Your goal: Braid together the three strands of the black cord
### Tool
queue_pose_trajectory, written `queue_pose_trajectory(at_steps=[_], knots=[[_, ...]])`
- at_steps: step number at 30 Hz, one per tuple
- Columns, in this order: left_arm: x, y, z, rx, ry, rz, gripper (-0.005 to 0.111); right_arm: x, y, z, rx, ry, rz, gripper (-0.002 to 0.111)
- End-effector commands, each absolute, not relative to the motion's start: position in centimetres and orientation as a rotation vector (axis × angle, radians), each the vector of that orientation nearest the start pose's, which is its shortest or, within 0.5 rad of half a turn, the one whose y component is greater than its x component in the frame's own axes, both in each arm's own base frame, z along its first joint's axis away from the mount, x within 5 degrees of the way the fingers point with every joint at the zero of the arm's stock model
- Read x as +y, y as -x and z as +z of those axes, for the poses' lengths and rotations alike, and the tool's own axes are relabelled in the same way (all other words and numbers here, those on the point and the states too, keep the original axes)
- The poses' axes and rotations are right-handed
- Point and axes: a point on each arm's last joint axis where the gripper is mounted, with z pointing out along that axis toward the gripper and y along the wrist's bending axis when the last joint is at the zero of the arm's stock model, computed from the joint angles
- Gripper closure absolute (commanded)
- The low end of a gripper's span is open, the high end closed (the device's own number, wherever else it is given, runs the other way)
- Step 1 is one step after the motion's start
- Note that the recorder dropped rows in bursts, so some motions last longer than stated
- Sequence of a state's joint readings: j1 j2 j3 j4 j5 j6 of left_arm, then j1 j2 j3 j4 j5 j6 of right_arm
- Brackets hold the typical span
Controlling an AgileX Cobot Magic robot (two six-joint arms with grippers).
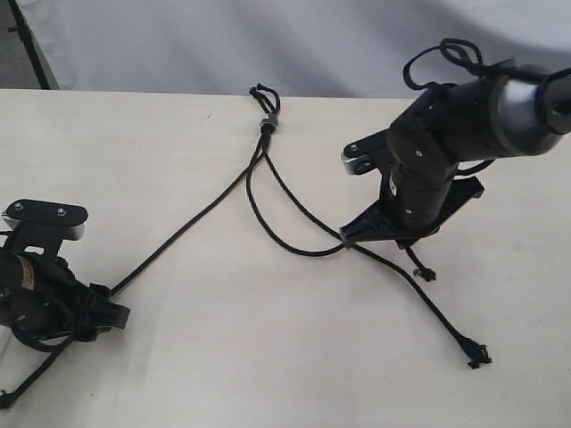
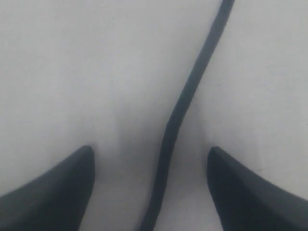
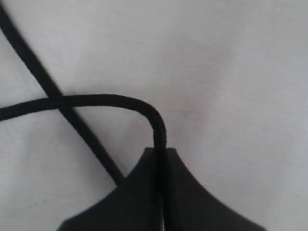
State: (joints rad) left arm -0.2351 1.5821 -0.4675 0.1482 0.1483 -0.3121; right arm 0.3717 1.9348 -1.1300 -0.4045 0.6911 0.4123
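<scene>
I need to keep holding the middle strand and raise my right gripper about 8 cm before opening it to let go: the strand's loop (image 1: 287,246) now bows slack from the cord's knot (image 1: 266,121) to the gripper's fingers.
The black cord's grey-banded knot (image 1: 266,121) lies near the table's far edge. From it three strands fan out. The left strand (image 1: 187,225) runs down to my left gripper (image 1: 111,301). That gripper is open, and the strand (image 2: 182,107) lies on the table between its spread fingers (image 2: 77,185) without touching them. The middle strand (image 1: 285,242) loops over to my right gripper (image 1: 350,235), which is shut on it (image 3: 96,99) at the fingertips. The third strand (image 1: 419,294) passes under that loop and ends in a frayed tip (image 1: 479,358).
The cream table (image 1: 268,357) carries only the cord. A short tail with a knotted tip (image 1: 426,273) lies below the right gripper. Glossy arm cables (image 1: 446,52) loop above the right arm. A grey backdrop stands behind the far edge.
</scene>
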Motion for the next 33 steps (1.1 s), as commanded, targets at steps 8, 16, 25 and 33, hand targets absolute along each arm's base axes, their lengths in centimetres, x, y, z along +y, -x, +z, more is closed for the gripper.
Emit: queue_pose_trajectory(at_steps=[8, 16, 25, 33], knots=[[-4.9, -21.7, 11.6, 2.761, -0.074, -0.077, 0.043, 12.2, -31.5, 10.4, 2.996, 0.542, -0.328, 0.109], [-4.9, -21.7, 11.6, 2.765, -0.073, -0.076, 0.043, 20.3, -23.5, 10.9, 2.961, 1.007, -0.030, 0.109], [-4.9, -21.7, 11.6, 2.768, -0.081, -0.072, 0.043, 24.2, -19.1, 20.7, 2.502, 1.191, 0.178, 0.109], [-4.9, -21.7, 11.6, 2.770, -0.081, -0.071, 0.043, 16.6, -22.0, 28.3, 2.372, 0.791, 0.111, 0.109]])
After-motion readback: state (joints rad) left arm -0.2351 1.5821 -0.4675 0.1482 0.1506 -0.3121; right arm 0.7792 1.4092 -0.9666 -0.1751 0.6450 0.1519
